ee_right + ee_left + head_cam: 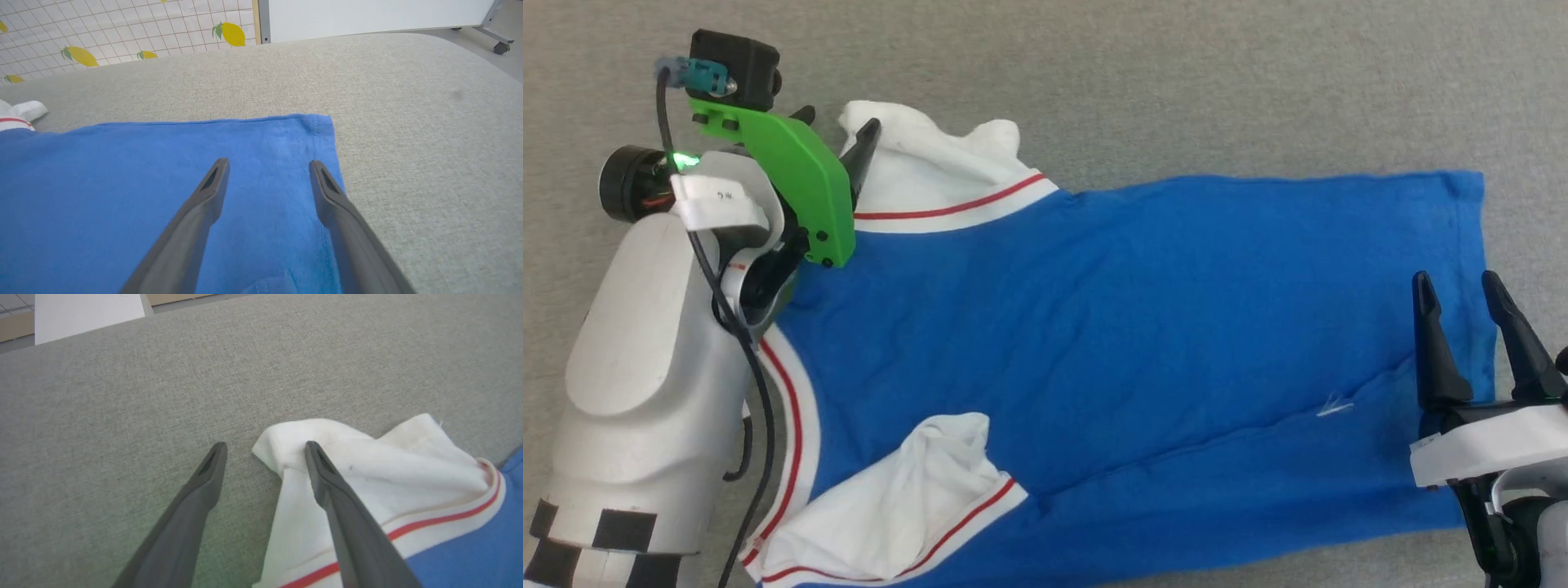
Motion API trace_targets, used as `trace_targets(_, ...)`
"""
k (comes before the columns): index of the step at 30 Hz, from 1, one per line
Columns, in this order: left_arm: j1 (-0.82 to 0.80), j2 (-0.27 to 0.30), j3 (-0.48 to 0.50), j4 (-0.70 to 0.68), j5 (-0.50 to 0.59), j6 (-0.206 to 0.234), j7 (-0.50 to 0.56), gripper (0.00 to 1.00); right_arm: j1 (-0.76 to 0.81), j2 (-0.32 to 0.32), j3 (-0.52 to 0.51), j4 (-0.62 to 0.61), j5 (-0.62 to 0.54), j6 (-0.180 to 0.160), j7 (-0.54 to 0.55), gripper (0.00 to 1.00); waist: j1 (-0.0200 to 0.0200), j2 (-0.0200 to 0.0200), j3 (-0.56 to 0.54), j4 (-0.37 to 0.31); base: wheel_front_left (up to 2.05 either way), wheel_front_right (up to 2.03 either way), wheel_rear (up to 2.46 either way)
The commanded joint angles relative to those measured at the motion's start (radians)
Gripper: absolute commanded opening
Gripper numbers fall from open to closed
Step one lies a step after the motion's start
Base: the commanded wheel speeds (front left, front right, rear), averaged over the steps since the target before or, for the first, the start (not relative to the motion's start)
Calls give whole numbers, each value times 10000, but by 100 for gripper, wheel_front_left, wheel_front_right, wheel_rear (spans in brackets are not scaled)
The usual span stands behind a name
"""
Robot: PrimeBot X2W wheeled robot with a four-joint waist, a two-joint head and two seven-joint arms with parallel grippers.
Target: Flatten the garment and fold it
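The garment (pixel 1111 327) needs to be flattened and folded, so my right gripper needs to grab it by its blue hem (pixel 1471 260) next.
The garment (pixel 1111 327), a bright blue shirt, lies spread sideways on the grey cloth surface (pixel 1176 73), with its striped collar at the left and its hem at the right. Its far white sleeve (pixel 931 171) is bunched, and its near white sleeve (pixel 907 498) is crumpled onto the blue body. My left gripper (pixel 840 117) is open at the far sleeve's tip. In the left wrist view, the left gripper (pixel 264 446) has one finger over the white sleeve (pixel 408 465) and the other over bare surface. My right gripper (pixel 1456 282) hovers open above the hem; in the right wrist view, the right gripper (pixel 269 163) stands near the blue corner (pixel 318 126).
The grey surface (pixel 408 122) runs well past the hem, to a rounded far edge. Beyond it are a lemon-patterned tiled area (pixel 122 28), a white panel (pixel 367 16) and a caster wheel (pixel 499 47). A long crease (pixel 1258 433) crosses the shirt's near half.
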Motion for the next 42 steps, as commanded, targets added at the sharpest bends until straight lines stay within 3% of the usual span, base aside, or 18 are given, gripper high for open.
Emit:
trace_targets(1, -226, 62, -16, 73, -56, -29, 72, 100, -195, -39, 4, 48, 51, -13, -69, 100, -1, 87, 146, -132, 0, 0, 0)
trace_targets(5, -231, 37, -128, 353, -123, -33, 246, 99, -226, -99, 22, 130, 61, -13, -45, 100, -1, 87, 202, -166, 0, 0, 0)
trace_targets(6, -218, 18, -168, 397, -143, -48, 249, 43, -240, -125, 31, 144, 61, -13, -23, 100, -1, 87, 206, -161, 0, 0, 0)
trace_targets(7, -202, -14, -217, 442, -160, -67, 205, 0, -272, -178, 48, 153, 60, -13, 11, 100, -1, 87, 203, -147, 0, 0, 0)
trace_targets(16, -97, -76, -526, 845, -259, -209, -326, 0, -1236, -1384, 109, -230, 297, -13, 757, 100, -1, 87, -94, 25, 0, 0, 0)
trace_targets(20, -152, -119, -627, 916, -262, -234, -547, 0, -2023, -1825, -56, -38, 896, -13, 2076, 100, -1, 87, -159, 161, 0, 0, 0)
trace_targets(25, -358, -230, -836, 943, -266, -264, -679, 0, -2968, -2497, -187, 824, 1159, -13, 4467, 100, -1, 87, 4, 444, 0, 0, 0)
trace_targets(30, -522, -347, -952, 980, -267, -273, -818, 0, -3433, -2746, -345, 1484, 1149, -13, 5619, 100, -1, 87, 254, 640, 0, 0, 0)
trace_targets(39, -772, -410, -1068, 1205, -272, -272, -962, 0, -3601, -2511, -419, 2339, 1346, -13, 6391, 100, -1, 87, 454, 819, 0, 0, 0)
trace_targets(40, -791, -407, -1071, 1214, -278, -273, -996, 0, -3607, -2510, -403, 2367, 1378, -13, 6479, 77, -1, 87, 452, 829, 0, 0, 0)
trace_targets(41, -806, -402, -1072, 1215, -281, -274, -1035, 0, -3611, -2525, -384, 2368, 1384, -13, 6525, 40, -1, 87, 453, 835, 0, 0, 0)
trace_targets(42, -827, -392, -1067, 1201, -274, -276, -1122, 0, -3624, -2531, -405, 2370, 1387, -13, 6544, 23, -1, 87, 455, 842, 0, 0, 0)
